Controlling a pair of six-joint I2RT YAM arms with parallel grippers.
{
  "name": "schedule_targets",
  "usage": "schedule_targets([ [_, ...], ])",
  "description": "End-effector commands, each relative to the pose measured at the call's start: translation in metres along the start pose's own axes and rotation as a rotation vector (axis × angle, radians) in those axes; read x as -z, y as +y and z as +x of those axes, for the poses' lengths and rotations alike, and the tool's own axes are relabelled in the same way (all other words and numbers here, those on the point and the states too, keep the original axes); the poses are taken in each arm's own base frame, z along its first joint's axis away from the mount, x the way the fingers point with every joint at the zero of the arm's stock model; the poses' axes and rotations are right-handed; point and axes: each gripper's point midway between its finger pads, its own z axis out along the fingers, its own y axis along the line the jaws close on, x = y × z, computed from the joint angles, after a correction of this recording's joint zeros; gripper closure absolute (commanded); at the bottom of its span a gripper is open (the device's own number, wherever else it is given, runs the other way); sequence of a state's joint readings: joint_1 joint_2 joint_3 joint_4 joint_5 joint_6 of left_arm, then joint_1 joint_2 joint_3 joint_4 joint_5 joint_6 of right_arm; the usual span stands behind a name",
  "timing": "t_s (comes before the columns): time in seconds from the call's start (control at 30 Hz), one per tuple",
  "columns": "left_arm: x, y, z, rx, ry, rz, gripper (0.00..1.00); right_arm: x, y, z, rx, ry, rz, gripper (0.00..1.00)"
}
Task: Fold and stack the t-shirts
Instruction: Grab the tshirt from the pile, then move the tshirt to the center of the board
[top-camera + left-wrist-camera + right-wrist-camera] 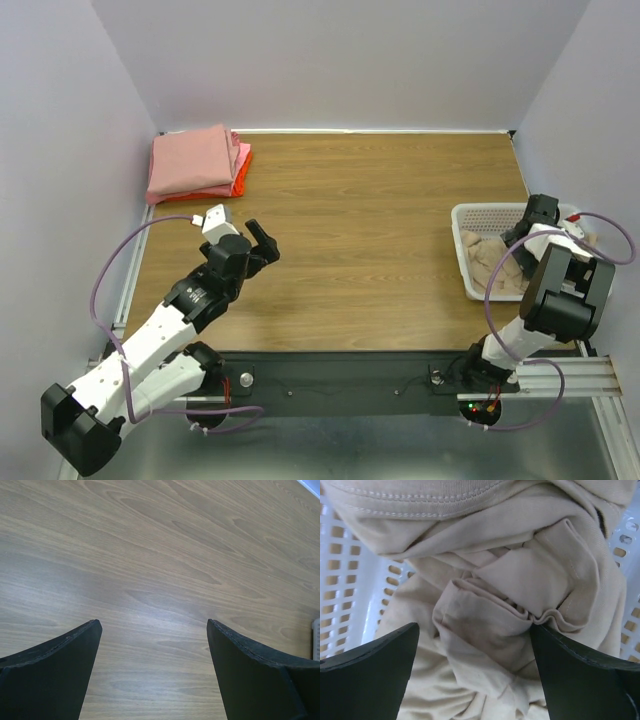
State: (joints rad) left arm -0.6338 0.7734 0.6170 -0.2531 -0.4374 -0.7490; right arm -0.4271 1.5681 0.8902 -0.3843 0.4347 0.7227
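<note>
The tan shirt's bunched fold (481, 625) rises between my right gripper's fingers, so my right gripper closes next. Closing now would catch the fold.
A folded stack of salmon-pink and orange-red t-shirts (197, 163) lies at the far left corner of the wooden table. A crumpled tan t-shirt (494, 262) lies in the white mesh basket (463, 250) at the right; it fills the right wrist view (520, 580). My right gripper (474, 630) is open and reaches down into the basket, its jaws on either side of a bunched fold of the tan shirt, the right finger (580, 675) touching the cloth. My left gripper (262, 243) is open and empty above bare wood (160, 570), well short of the pink stack.
The basket's mesh wall (350, 580) stands close on the right gripper's left, and its rim shows at the left wrist view's right edge (316, 640). Grey walls enclose the table on three sides. Purple cables loop from both arms.
</note>
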Motion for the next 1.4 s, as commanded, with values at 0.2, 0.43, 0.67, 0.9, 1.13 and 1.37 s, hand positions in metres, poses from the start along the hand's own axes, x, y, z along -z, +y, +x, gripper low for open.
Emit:
schedule_targets([
  [0.2,0.009,-0.009,-0.028,0.032,-0.081,0.011,0.02,-0.007,0.003,0.001,-0.023,0.018,-0.008,0.72],
  [0.43,0.012,-0.011,-0.029,0.050,-0.081,0.029,0.02,0.070,0.047,-0.059,0.020,-0.098,-0.317,1.00],
  [0.67,0.013,-0.011,-0.026,0.057,-0.080,0.044,0.02,0.182,0.042,-0.138,-0.036,-0.376,-0.485,1.00],
  [0.9,0.014,-0.013,-0.028,0.057,-0.086,0.061,0.02,0.290,0.081,-0.182,0.009,-0.453,-0.819,1.00],
  [1.13,0.015,-0.015,-0.025,0.065,-0.084,0.079,0.02,0.412,0.154,-0.179,0.234,-0.386,-1.313,1.00],
  [1.37,0.019,-0.011,-0.027,0.106,-0.085,0.064,0.02,0.500,0.231,-0.046,0.622,-0.164,-1.683,1.00],
])
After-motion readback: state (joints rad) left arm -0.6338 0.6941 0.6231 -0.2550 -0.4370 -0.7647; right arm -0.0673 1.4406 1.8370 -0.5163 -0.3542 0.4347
